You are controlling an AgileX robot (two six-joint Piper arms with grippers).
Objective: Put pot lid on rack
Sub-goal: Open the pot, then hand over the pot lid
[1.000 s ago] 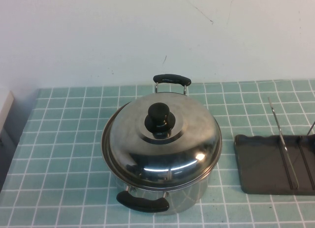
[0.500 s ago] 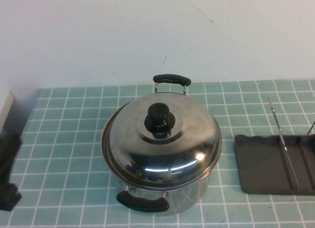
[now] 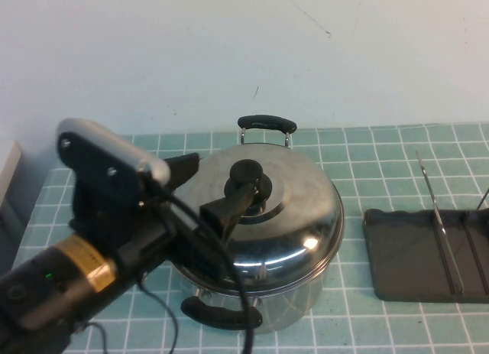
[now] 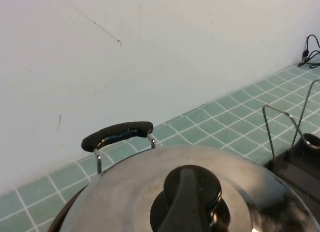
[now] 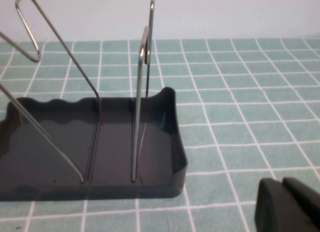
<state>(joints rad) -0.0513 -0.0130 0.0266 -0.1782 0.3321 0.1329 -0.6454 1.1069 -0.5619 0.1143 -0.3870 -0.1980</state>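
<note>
The steel dome spreads wide and sloping over the pot [image 3: 260,304], so I will next grab the lid by its narrow black knob [image 3: 247,173] with my left gripper.
The pot lid [image 3: 294,216], shiny steel with a black knob [image 3: 246,182], sits on the steel pot [image 3: 260,304] at the table's middle. My left gripper [image 3: 205,187] is open and hovers over the lid's left side, just left of the knob, with nothing in it. The left wrist view shows the lid [image 4: 125,192] and its knob [image 4: 186,199] close below. The rack [image 3: 405,254], a dark grey tray with wire prongs [image 3: 439,216], lies at the right and is empty. My right gripper [image 5: 287,207] is shut and empty, low over the tiles beside the rack [image 5: 95,142]; it is out of the high view.
The pot has a black handle at the back [image 3: 266,124] and one at the front [image 3: 221,316]. A white wall runs behind the green tiled table [image 3: 367,163]. A black cable [image 4: 311,46] lies at the wall in the left wrist view.
My left arm has come in from the lower left and now reaches over the lid's left side. The lid, pot and rack have not moved.
</note>
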